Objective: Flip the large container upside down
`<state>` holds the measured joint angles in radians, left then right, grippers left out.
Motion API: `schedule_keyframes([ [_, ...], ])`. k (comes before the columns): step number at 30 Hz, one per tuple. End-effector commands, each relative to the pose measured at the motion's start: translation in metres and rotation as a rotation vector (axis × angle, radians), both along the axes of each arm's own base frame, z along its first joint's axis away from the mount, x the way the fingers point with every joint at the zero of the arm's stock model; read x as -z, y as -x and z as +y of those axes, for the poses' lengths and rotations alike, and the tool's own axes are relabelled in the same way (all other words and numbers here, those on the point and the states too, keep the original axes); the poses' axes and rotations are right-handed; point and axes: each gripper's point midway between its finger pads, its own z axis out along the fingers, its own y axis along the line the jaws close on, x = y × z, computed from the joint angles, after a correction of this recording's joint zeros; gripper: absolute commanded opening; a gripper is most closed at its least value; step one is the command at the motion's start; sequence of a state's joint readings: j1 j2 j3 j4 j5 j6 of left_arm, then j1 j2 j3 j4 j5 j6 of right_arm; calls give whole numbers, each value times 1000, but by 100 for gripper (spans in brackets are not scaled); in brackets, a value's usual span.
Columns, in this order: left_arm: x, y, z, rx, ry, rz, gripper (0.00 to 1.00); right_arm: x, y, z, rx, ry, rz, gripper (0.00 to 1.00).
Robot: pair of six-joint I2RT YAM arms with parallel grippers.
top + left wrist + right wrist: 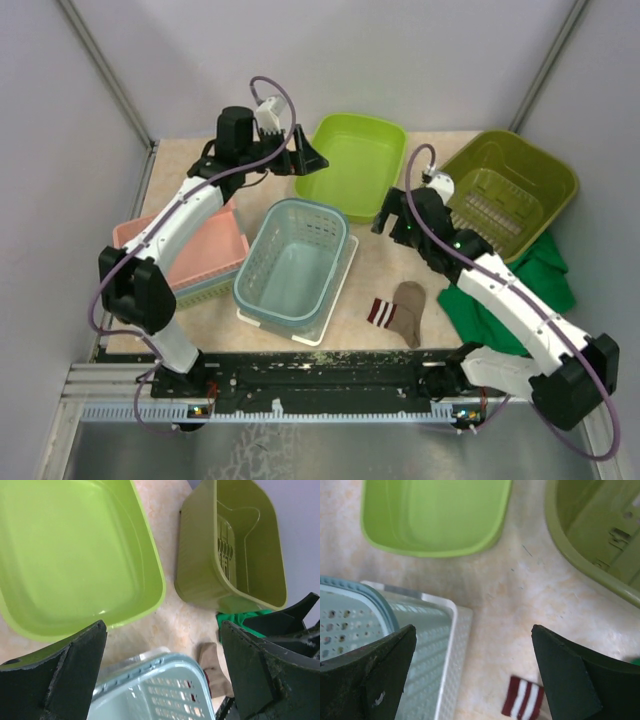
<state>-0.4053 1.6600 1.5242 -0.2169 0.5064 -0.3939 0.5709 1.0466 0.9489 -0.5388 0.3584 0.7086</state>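
The bin needs to be turned upside down. My right gripper should grab the olive-green bin (510,185) by its rim on the side facing the tub next.
Several containers stand open side up. An olive-green bin (510,185) is at the back right, also in the left wrist view (235,545) and the right wrist view (590,535). A bright green tub (352,165) is at the back middle (75,550) (435,515). A blue basket (292,260) sits in a white tray (338,295). My left gripper (300,155) is open and empty, above the tub's left edge (162,670). My right gripper (385,215) is open and empty, over bare table between the tub, the basket and the olive bin (472,675).
A pink basket (215,245) lies under the left arm. A striped brown sock (400,310) lies on the table at the front (522,700). A green cloth (520,290) lies beside the olive bin under the right arm. Walls close the back and sides.
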Motion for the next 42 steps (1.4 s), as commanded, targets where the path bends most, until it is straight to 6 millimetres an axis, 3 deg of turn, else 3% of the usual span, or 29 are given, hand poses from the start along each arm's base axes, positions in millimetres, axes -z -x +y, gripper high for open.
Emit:
schedule_keyframes([
  [1,-9,-21,-33,2,-6,-40,99,-39,-37,22,-4,-55,-56,99],
  [5,7,-26,-55,26,-76,-24,99,-50,-52,17,33,-38,-45,98],
  [8,36,-15,-58,77,-133,35,99,-58,-58,-12,144,-21,-63,99],
  [12,65,16,-56,145,-201,81,99,-64,-68,-52,233,-33,-69,99],
  [16,70,40,-49,182,-219,109,99,-69,-78,-84,321,25,-70,99],
  [25,77,41,-30,123,-284,110,99,-67,-130,-123,457,154,-49,98],
  [27,70,42,-32,133,-266,101,99,-58,-144,-121,450,176,-10,98],
  [30,40,41,-36,138,-216,35,99,-36,-163,-115,432,202,53,97],
  [34,-15,47,-32,114,-139,-92,99,-2,-178,-110,417,225,135,85],
  [37,-40,55,-24,95,-104,-156,99,11,-184,-99,374,195,156,66],
  [40,-54,63,-17,84,-82,-179,99,13,-187,-92,343,169,150,36],
  [42,-59,68,-14,81,-76,-182,99,8,-190,-82,289,135,124,8],
])
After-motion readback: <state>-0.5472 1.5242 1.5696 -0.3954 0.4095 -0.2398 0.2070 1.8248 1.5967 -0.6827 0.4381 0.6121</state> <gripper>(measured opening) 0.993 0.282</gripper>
